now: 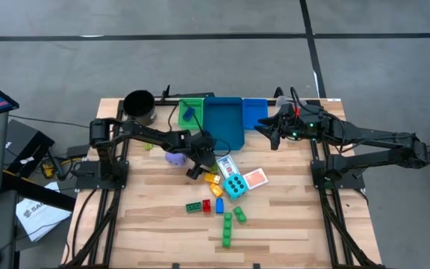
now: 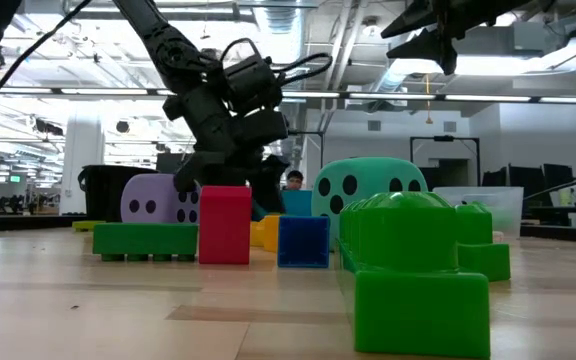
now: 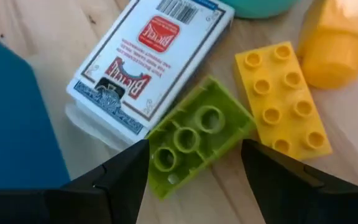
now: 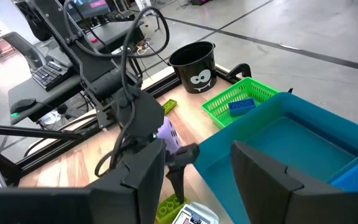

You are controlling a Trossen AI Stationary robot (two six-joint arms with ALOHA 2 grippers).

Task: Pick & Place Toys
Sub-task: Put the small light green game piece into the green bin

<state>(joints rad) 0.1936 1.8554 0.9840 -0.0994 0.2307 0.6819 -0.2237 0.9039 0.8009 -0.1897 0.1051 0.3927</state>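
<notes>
The left gripper next needs to grab the lime-green brick by its long sides. The brick can then be put away in the green basket (image 1: 191, 113).
My left gripper (image 3: 194, 183) hangs open, slanting down over the toy pile at the table's middle (image 1: 198, 170). Its two fingers stand on either side of a lime-green brick (image 3: 194, 134) without plainly touching it. That brick lies studs down, one end against a box of playing cards (image 3: 145, 59). A yellow brick (image 3: 281, 96) lies beside it. A purple die (image 1: 174, 157), a cyan dotted die (image 1: 235, 187), a loose card (image 1: 254, 178) and red, blue and green bricks (image 1: 206, 205) lie around. My right gripper (image 4: 197, 180) waits open, high over the bins (image 1: 266, 128).
A green basket (image 1: 191, 112) holding a blue brick, a teal bin (image 1: 224, 119) and a blue bin (image 1: 254, 112) stand along the far edge. A black cup (image 1: 139, 104) stands to their left. More green bricks (image 1: 230, 228) lie toward the near edge.
</notes>
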